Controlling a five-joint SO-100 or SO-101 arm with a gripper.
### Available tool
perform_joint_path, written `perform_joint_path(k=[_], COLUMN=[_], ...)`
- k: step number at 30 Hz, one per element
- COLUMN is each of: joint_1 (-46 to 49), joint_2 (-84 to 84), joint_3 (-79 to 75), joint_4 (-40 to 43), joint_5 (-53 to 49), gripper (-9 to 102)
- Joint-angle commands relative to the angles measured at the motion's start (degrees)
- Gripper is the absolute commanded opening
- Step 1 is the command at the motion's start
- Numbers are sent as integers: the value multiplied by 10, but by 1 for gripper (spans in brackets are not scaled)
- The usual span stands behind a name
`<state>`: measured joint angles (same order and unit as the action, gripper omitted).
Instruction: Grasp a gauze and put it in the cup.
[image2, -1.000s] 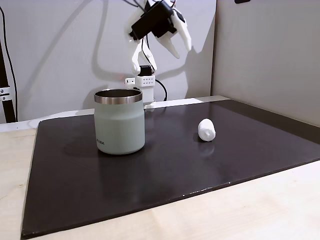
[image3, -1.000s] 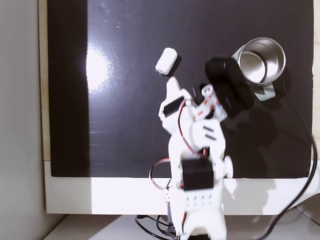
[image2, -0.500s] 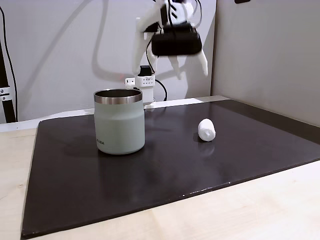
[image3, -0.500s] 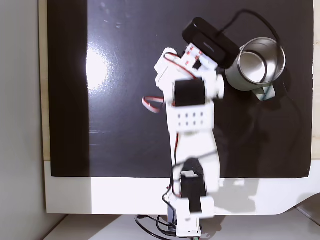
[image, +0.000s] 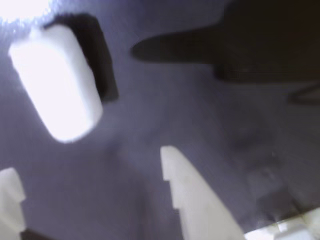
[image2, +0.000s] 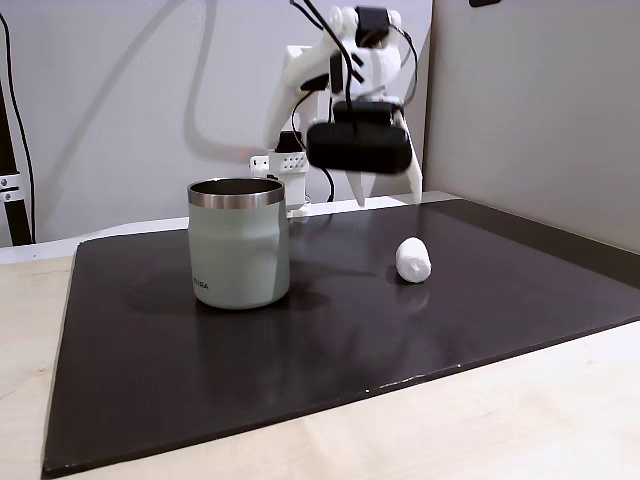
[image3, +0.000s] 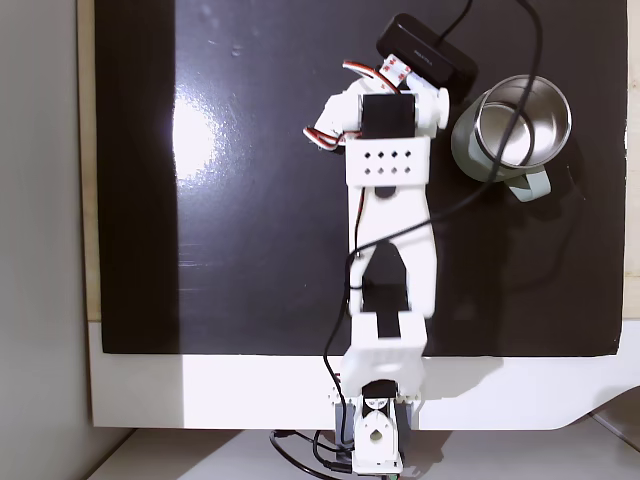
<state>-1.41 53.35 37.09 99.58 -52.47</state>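
Observation:
I should next use my gripper to pinch the gauze across its long sides, so that I can get it into the cup.
The gauze is a small white roll lying on the dark mat, at the upper left in the wrist view. My gripper is open, its two white fingers apart with nothing between them, and the roll lies just beyond the fingertips. In a fixed view the gauze sits right of the cup, with the gripper hanging above and slightly behind it. The pale green cup stands upright with its steel rim up. In a fixed view from above, the arm covers most of the gauze.
A dark mat covers a light wooden table. The arm's base stands at the mat's near edge in the view from above. Grey walls rise behind and to the right. Black cables trail from the wrist camera.
The arm has stretched out over the mat and come down, bringing the open gripper from high near the base to just above the gauze. Cup and gauze have not moved.

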Motion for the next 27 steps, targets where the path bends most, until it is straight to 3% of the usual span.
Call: perform_joint_path(k=[1, 14, 27], joint_1=[1, -30, -54], joint_2=[-35, -216, -268], joint_3=[-74, -240, -274], joint_4=[4, 6, 6], joint_5=[-4, 0, 14], gripper=[31, 32, 28])
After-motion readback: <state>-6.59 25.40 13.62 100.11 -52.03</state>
